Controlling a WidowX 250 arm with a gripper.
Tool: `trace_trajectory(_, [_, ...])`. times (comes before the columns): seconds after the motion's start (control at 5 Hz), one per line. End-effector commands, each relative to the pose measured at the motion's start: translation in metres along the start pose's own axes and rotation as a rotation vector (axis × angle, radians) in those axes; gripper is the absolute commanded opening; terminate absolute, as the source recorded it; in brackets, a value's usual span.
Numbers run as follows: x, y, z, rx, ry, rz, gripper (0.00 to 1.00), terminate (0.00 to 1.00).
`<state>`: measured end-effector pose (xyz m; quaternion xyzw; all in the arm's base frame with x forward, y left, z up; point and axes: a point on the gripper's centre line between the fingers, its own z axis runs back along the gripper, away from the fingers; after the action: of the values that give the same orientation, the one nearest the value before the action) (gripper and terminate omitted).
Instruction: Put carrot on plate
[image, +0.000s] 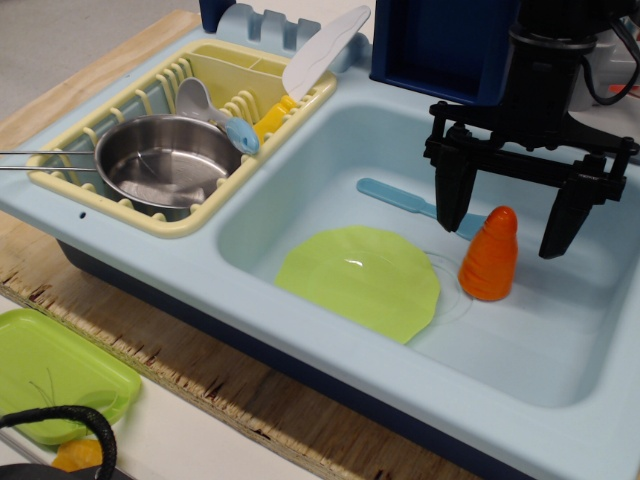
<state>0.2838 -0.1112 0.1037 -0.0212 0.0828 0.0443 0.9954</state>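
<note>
My gripper next needs to grab the carrot by its redder tip. The carrot's wide base then stays free to meet the plate.
The carrot stands upright on the floor of the light-blue sink, an orange ridged cone with a redder tip. The plate lies flat on the sink floor just left of the carrot, apart from it. My gripper is black and open, its jaws spread wide. One finger hangs left of the carrot's tip and the other to the right. The fingertips reach about the level of the carrot's upper part and touch nothing.
A light-blue fork lies on the sink floor behind the carrot. A yellow dish rack at left holds a steel pot and utensils. A lime-green tray and a small yellow-orange lump sit at the front left.
</note>
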Motion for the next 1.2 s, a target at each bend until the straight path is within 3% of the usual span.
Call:
trace_trajectory(0.0, [-0.003, -0.002, 0.006, -0.012, -0.013, -0.010, 1.00, 0.00])
trace_trajectory(0.2, [-0.004, -0.001, 0.003, -0.015, -0.004, -0.008, 1.00, 0.00])
trace_trajectory(0.4, [-0.005, -0.001, 0.001, -0.016, 0.000, -0.002, 0.00, 0.00])
trace_trajectory(0.8, [-0.009, 0.000, 0.002, -0.009, 0.005, 0.003, 0.00, 0.00])
trace_trajectory(1.0, [-0.009, 0.002, 0.030, 0.007, -0.055, 0.022, 0.00, 0.00])
